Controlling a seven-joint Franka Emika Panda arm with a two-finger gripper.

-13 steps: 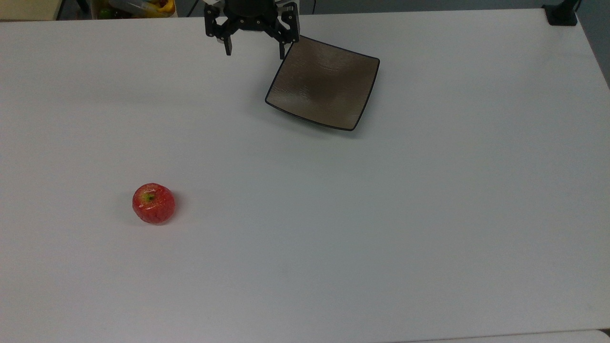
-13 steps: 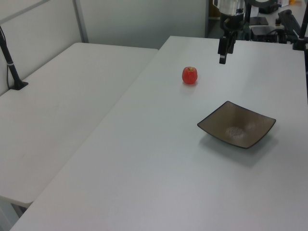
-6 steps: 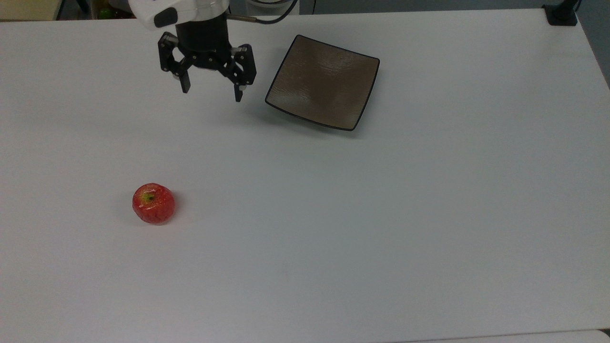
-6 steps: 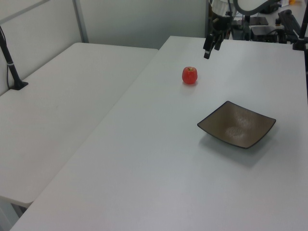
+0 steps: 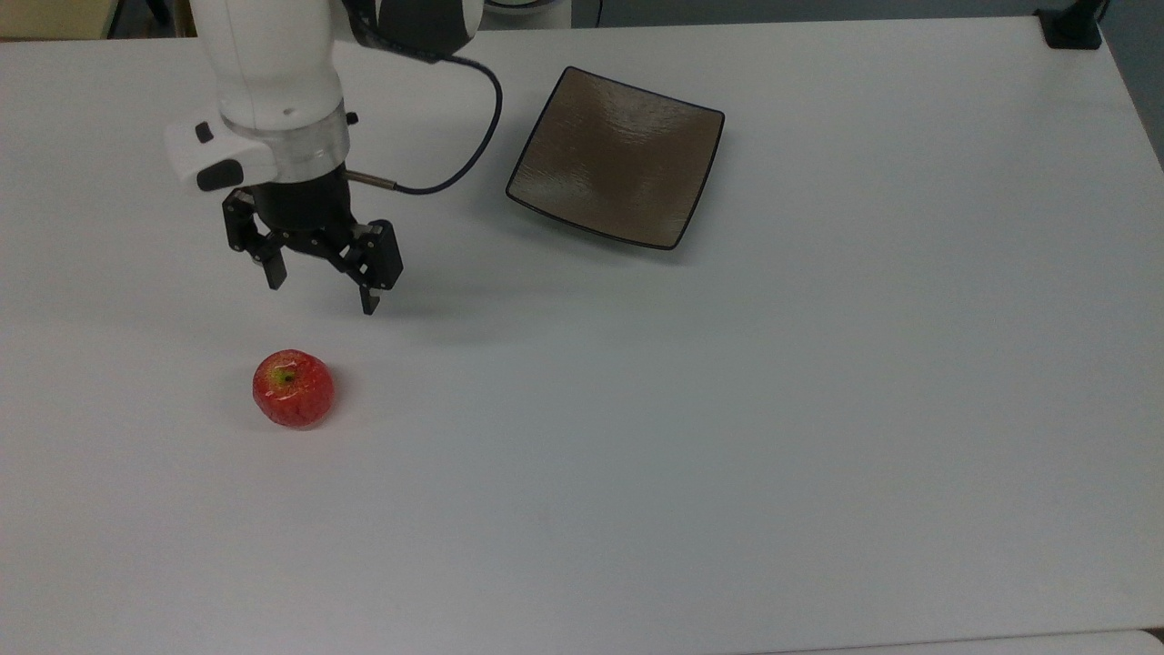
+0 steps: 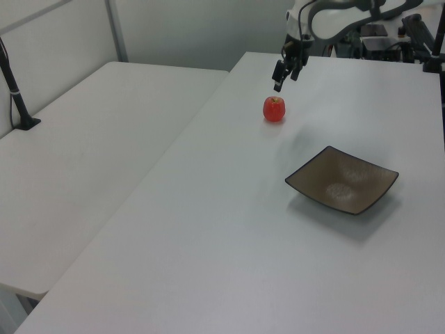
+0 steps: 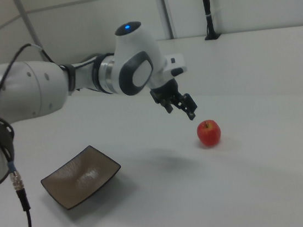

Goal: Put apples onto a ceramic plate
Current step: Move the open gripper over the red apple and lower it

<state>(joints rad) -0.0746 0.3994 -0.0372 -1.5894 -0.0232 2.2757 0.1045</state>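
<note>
The robot needs to set the apple on the ceramic plate (image 6: pixel 343 181), so its gripper next needs to grab the apple (image 6: pixel 274 108) by its round red sides.
A small glossy red apple (image 5: pixel 293 388) with a yellow-green stem dimple rests on the white table, also seen as apple (image 6: pixel 274 108) and apple (image 7: pixel 208 132). The square brown-grey ceramic plate (image 5: pixel 618 155) with a thin black rim lies empty, far to the top view's right of it; plate (image 6: pixel 342 179), plate (image 7: pixel 80 176). My gripper (image 5: pixel 321 291) hangs open above the table, a short way beyond the apple in the top view, holding nothing. From the side the gripper (image 7: pixel 179 111) is raised, just to the right view's left of the apple.
The white table (image 5: pixel 727 409) spreads wide around both objects. A second white table (image 6: pixel 90 153) adjoins it on the left view's left. A black post base (image 5: pixel 1071 27) stands at the top view's upper right corner.
My gripper has travelled from beside the plate's corner toward the top view's lower left, closing on the apple. Its fingers stayed open. Apple and plate have not moved.
</note>
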